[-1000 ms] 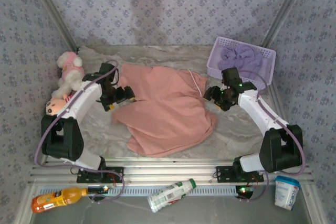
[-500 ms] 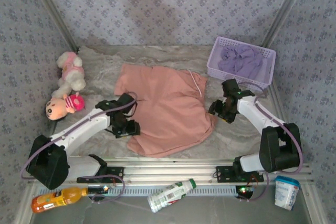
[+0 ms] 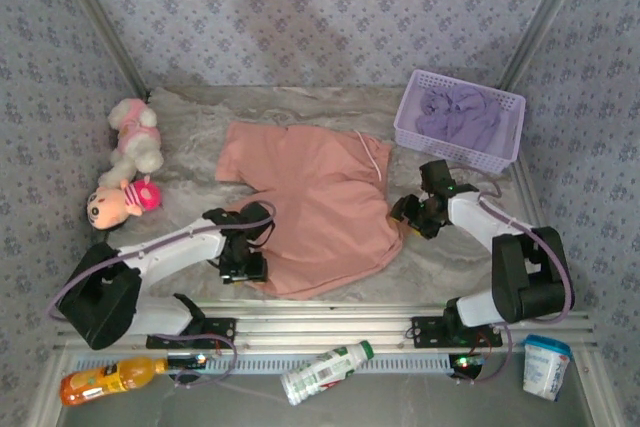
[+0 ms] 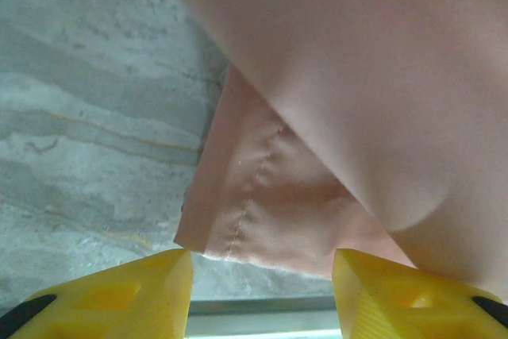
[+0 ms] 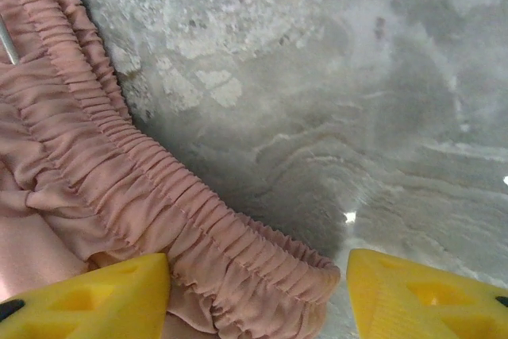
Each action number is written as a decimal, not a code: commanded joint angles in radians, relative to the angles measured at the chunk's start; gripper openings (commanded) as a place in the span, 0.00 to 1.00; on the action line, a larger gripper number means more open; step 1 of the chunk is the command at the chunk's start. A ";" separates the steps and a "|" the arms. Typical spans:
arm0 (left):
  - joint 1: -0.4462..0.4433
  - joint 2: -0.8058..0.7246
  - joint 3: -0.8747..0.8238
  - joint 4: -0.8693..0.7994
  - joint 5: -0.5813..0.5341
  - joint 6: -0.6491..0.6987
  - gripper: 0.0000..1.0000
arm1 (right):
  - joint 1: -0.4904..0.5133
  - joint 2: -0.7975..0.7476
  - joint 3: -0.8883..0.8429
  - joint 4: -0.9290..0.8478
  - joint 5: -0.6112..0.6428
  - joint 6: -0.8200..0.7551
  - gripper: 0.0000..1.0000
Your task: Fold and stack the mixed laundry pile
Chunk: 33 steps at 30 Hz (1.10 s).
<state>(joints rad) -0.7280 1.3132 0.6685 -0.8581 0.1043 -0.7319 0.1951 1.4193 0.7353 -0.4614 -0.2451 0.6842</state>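
The right gripper should close on the waistband now: both of its fingers reach down to the table on either side of the waistband's end (image 3: 396,242) (image 5: 274,287), so it would catch the waistband.
The salmon-pink shorts (image 3: 320,202) lie spread flat mid-table, white drawstring (image 3: 375,155) at their right side. My left gripper (image 3: 243,265) sits low at the shorts' near-left hem corner. In the left wrist view its yellow fingers (image 4: 119,295) stand apart, and the stitched hem corner (image 4: 254,212) lies just ahead of the left gripper (image 4: 262,291). My right gripper (image 3: 412,215) is at the right waistband corner. Its fingers (image 5: 87,295) are spread, and the gathered elastic waistband (image 5: 238,252) lies between them at the right gripper (image 5: 258,295). The lavender shirt (image 3: 460,112) is bunched in the basket.
A lavender mesh basket (image 3: 450,154) stands at the back right. Plush toys (image 3: 130,142) and a doll (image 3: 115,202) lie at the left edge. Below the front rail lie an orange bottle (image 3: 110,379), a white bottle (image 3: 325,372) and a cup (image 3: 545,365).
My left arm swung from the shorts' far-left corner down to their near-left hem corner, narrowing its jaws. The right gripper edged lower onto the waistband corner.
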 commanded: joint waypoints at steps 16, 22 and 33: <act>0.259 0.026 0.334 -0.084 -0.096 0.041 0.00 | -0.018 -0.029 0.243 -0.082 -0.053 0.036 0.00; 0.488 0.077 0.696 -0.046 -0.105 0.114 0.00 | -0.039 0.070 0.583 -0.030 -0.095 0.076 0.00; 0.577 0.303 1.590 -0.175 0.021 0.245 0.00 | -0.067 0.179 1.224 -0.037 -0.176 0.075 0.00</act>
<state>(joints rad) -0.1524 1.6226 2.0930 -0.9638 0.0647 -0.5514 0.1356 1.6257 1.8282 -0.4839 -0.3775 0.7635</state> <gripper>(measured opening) 0.056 0.064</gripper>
